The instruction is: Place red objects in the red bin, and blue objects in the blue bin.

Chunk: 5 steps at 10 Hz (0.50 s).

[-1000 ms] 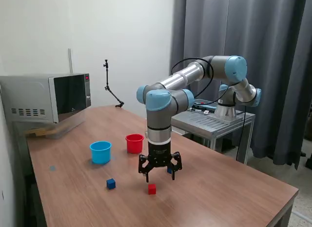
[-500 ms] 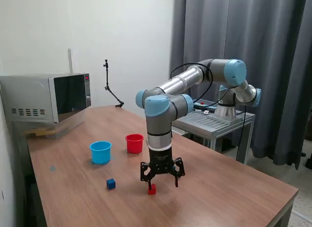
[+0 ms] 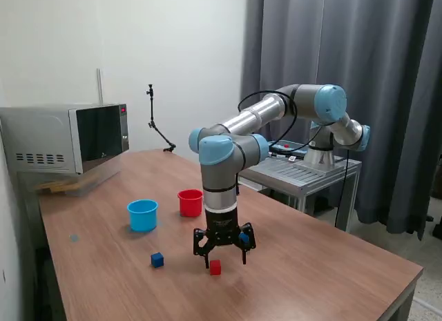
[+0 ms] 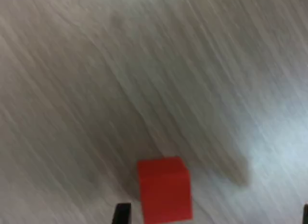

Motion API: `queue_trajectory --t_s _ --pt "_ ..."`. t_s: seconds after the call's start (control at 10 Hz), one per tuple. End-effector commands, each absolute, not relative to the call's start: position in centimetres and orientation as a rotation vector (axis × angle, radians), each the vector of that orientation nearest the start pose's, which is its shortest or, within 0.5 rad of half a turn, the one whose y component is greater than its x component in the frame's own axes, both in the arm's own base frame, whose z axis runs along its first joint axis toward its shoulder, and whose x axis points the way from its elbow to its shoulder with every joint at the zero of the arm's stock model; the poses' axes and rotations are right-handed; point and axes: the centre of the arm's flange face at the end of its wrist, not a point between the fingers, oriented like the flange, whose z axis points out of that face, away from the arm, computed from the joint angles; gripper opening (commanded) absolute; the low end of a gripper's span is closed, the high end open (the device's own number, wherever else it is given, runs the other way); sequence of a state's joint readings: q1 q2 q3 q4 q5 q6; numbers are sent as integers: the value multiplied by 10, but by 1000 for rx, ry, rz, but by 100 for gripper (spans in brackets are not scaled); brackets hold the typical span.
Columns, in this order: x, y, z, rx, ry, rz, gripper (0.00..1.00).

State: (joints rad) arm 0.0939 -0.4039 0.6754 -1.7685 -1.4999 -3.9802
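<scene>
I should next grab the tiny red cube by its opposite sides to sort it into the red bin [image 3: 190, 202].
A red cube [image 3: 215, 267] lies on the wooden table [image 3: 311, 279]. My gripper [image 3: 224, 257] hangs open just over it, nothing held. In the wrist view the red cube [image 4: 165, 195] sits off-centre, close to one fingertip [image 4: 121, 215], and the gripper [image 4: 213, 219] is spread wide. One blue cube [image 3: 157, 259] lies to the exterior view's left of the gripper. A second blue cube [image 3: 243, 237] peeks out behind the gripper's fingers. The red cup [image 3: 190, 203] and the light blue cup [image 3: 142, 215] stand upright farther back, side by side.
A microwave [image 3: 65, 138] sits at the table's far left corner in the exterior view. A small camera stand [image 3: 157, 124] rises at the back edge. The arm's base is on a grey metal side table [image 3: 304, 170] beyond the table's right side.
The gripper has dropped lower and shifted slightly toward the exterior view's left, ending over the red cube. It stayed open. The cubes and cups have not moved.
</scene>
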Motion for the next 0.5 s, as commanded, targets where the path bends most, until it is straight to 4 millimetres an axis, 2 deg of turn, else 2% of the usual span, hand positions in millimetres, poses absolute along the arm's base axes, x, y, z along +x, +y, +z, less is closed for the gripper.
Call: queue_trajectory --t_s 0.0,0.4 --pt "-852 -205 123 -3015 1029 -106 100" --pt "-857 -194 126 -3019 1046 -95 100"
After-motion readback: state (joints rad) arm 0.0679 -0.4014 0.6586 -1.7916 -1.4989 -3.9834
